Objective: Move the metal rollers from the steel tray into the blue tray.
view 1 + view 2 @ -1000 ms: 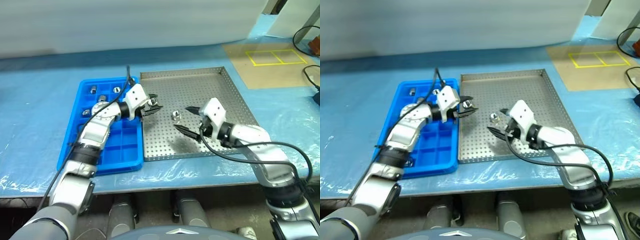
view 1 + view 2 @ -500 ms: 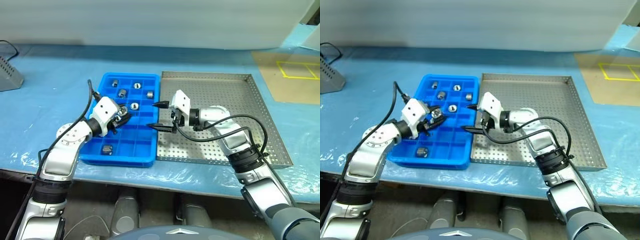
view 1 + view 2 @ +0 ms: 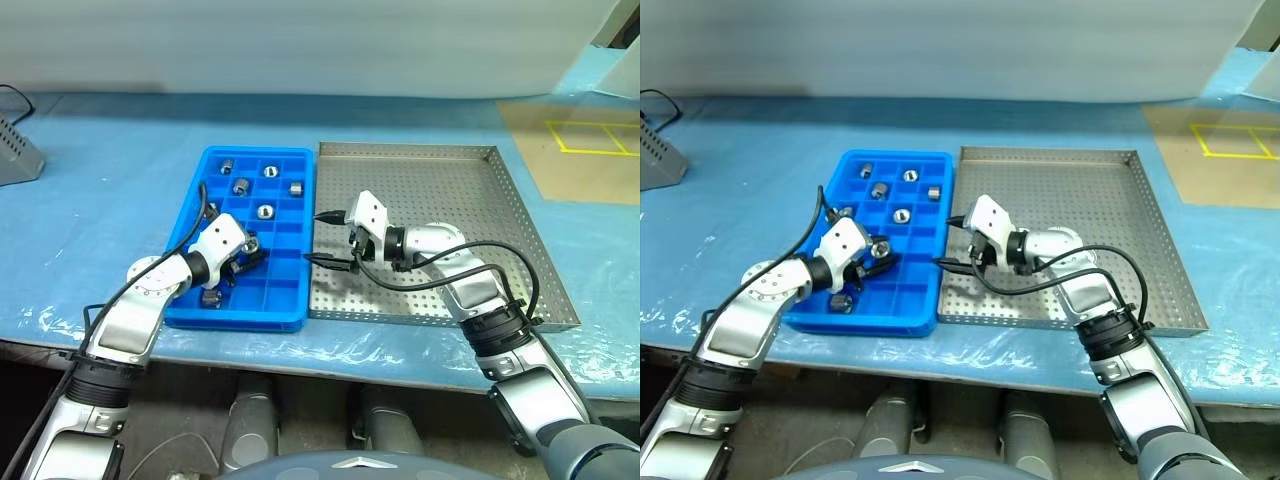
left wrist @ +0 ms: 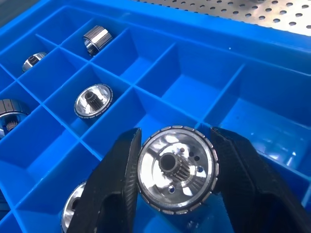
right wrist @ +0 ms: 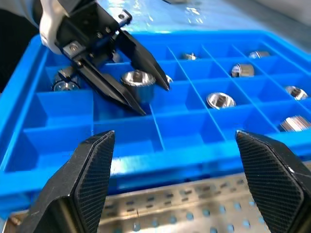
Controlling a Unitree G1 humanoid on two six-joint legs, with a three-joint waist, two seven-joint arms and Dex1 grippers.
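Note:
My left gripper releases the roller now: the metal roller point(image 4: 178, 170) hangs low inside the blue tray's near section point(image 4: 197, 218) and would rest there if I opened the gripper.
My left gripper point(image 4: 176, 170) is shut on a shiny metal roller point(image 4: 176, 167) with a toothed central hole. It hangs low over the near compartments of the blue tray point(image 3: 240, 322). Several more metal rollers point(image 3: 265, 211) lie in separate far compartments, and one point(image 3: 211, 297) sits in the near row. My right gripper point(image 3: 325, 240) stands open and holds nothing. It hovers over the border between the blue tray and the steel tray point(image 3: 450, 190) and points toward the left gripper point(image 5: 141, 87). The right wrist view also shows the held roller point(image 5: 137, 83).
Both trays lie side by side on a table covered in blue film. A grey object point(image 3: 15, 150) sits at the far left edge. A brown board with yellow tape point(image 3: 585, 135) lies at the far right. Black cables trail from both wrists.
The camera has swung left. My left gripper carried the roller from the steel tray's edge down over the blue tray's near compartments. My right gripper, still open, swung left to the trays' border.

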